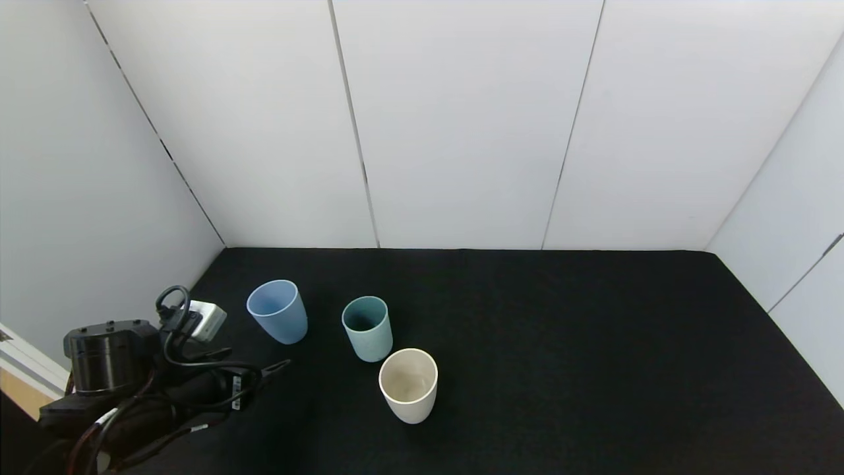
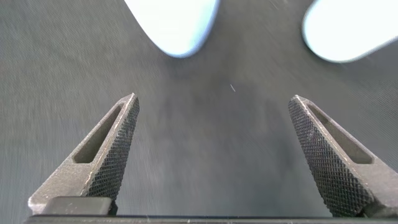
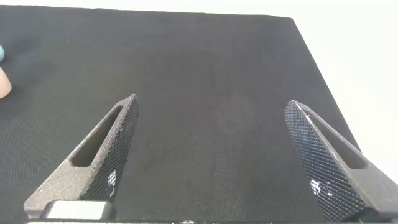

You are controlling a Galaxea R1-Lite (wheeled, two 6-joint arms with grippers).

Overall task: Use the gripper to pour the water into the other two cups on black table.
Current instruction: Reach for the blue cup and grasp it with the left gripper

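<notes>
My left gripper will next grab the light blue tumbler by its outer side (image 1: 287,323), so the tumbler's rim stays free to pour into the teal-green cup (image 1: 367,328).
Three tumblers stand upright on the black table (image 1: 560,343): a light blue one (image 1: 277,311) at the left, the teal-green cup (image 1: 367,328) in the middle and the cream-white cup (image 1: 409,384) nearest me. My left gripper (image 1: 260,363) hovers low at the front left, just short of the light blue tumbler, open and empty. In the left wrist view its fingers (image 2: 112,155) spread wide over bare table, with two pale cup bodies (image 2: 177,25) ahead. My right gripper (image 3: 211,155) is open and empty over bare table; it is out of the head view.
White panel walls close the table at the back and both sides. The table's right half holds nothing. In the right wrist view the table's far edge (image 3: 311,68) meets a white wall, and the lower ends of cups (image 3: 3,84) show at the frame's side.
</notes>
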